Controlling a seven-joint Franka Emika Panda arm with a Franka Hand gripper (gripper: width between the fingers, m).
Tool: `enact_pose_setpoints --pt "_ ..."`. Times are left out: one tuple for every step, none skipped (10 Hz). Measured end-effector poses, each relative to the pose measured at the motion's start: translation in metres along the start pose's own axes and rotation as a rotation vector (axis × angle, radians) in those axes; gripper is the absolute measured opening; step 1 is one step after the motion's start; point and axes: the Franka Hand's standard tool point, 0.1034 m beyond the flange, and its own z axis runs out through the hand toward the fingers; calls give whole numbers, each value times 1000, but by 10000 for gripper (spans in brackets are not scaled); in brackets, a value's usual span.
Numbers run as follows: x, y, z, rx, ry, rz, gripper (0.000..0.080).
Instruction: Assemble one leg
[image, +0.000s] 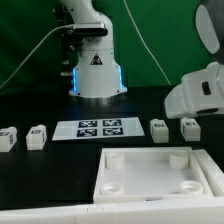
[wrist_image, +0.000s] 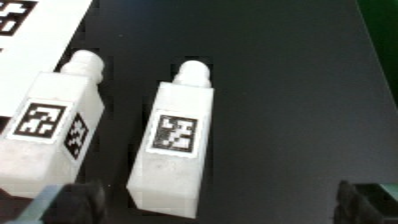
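The gripper next needs to hold the white leg by its tagged body (image: 190, 130) (wrist_image: 173, 150), so that the leg's peg stays free for the corner socket.
Four small white legs with marker tags lie on the black table. Two are at the exterior view's left (image: 7, 138) (image: 37, 137) and two at its right (image: 159, 128) (image: 189, 127). The arm's white wrist (image: 200, 90) hangs above the right pair. In the wrist view two legs lie side by side (wrist_image: 54, 120) (wrist_image: 178, 132), peg ends pointing away. My gripper (wrist_image: 214, 205) is open and empty above them. One finger (wrist_image: 63, 205) is by the nearer leg's end; the other finger (wrist_image: 365, 200) is over bare table.
The large white square top (image: 155, 170) with corner sockets lies at the front. The marker board (image: 97, 127) lies in the middle between the leg pairs; its corner shows in the wrist view (wrist_image: 15, 20). The robot base (image: 95, 70) stands at the back.
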Motion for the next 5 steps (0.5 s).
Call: enact_pose_setpoints --pt "2 1 5 -1 -9 1 648" --pt "4 4 9 1 -17 4 648" --pt "9 8 14 9 -4 -4 648" --pt "12 12 18 16 1 1 648" --pt "14 15 22 20 6 5 648"
